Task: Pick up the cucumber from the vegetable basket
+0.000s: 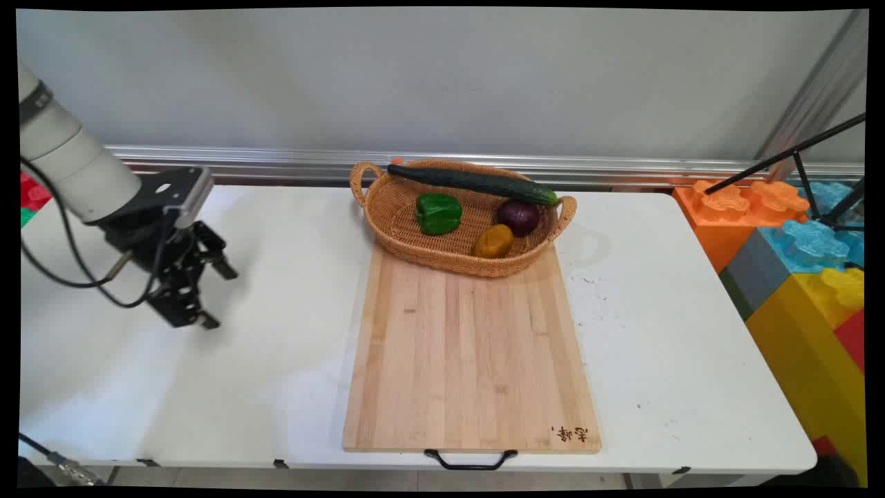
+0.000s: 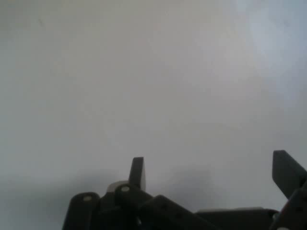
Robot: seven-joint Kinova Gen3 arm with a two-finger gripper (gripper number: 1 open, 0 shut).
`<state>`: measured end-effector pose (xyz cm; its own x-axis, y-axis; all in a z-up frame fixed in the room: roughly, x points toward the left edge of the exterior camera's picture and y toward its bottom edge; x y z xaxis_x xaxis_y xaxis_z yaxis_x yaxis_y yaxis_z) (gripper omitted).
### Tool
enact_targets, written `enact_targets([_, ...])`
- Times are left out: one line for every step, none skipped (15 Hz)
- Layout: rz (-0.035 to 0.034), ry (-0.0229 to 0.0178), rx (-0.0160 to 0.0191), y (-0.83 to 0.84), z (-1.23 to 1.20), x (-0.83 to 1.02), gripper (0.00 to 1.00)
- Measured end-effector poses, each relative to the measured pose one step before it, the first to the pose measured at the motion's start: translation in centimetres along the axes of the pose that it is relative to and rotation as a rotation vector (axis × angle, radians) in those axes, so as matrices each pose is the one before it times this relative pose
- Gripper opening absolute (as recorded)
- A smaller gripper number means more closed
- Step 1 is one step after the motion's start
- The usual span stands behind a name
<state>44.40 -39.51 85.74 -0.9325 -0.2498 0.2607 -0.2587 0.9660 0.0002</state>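
Observation:
I should grab the long cucumber by its middle [image 1: 471,181] next. Then my gripper can move it from the wicker basket onto the cutting board [image 1: 470,353].
My black gripper [image 1: 218,296] hangs over the bare left part of the white table [image 1: 263,360], open and holding nothing. In the hand view its two fingers [image 2: 137,172] stand wide apart above plain white tabletop. Well to its right lies a wooden cutting board [image 1: 470,353]. At the board's far end sits a wicker basket [image 1: 397,214] holding a green bell pepper [image 1: 438,213], a purple onion [image 1: 518,216], a smooth, deep-yellow fruit or vegetable [image 1: 493,241] and a long cucumber [image 1: 470,182] resting across its back rim.
Large orange, blue and yellow toy blocks [image 1: 795,256] stand off the table's right end, with a black tripod leg [image 1: 788,160] above them. A metal rail [image 1: 484,166] runs along the wall behind the table. The board's black handle [image 1: 470,460] overhangs the front edge.

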Motion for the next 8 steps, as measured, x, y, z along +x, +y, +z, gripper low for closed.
enact_targets([-0.00202,0.01863,0.02447,-0.379,-0.064,0.721,1.0])
enact_targets([0.00128,0.02444,0.02991,-0.534,-0.044,1.051,1.0])
enact_targets([0.0063,0.0259,0.0285,-0.605,0.06,1.196,1.0])
enact_targets([0.00923,0.02307,0.02407,-0.597,0.133,1.105,1.0])
enact_targets([0.01001,0.01452,0.01507,-0.399,0.154,0.79,1.0])
enact_targets([0.01494,0.01632,0.01907,-0.565,0.248,1.023,1.0])
enact_targets([0.0264,0.02557,0.02834,-0.897,0.434,1.641,1.0])
enact_targets([0.02445,0.0223,0.02353,-0.829,0.431,1.436,1.0])
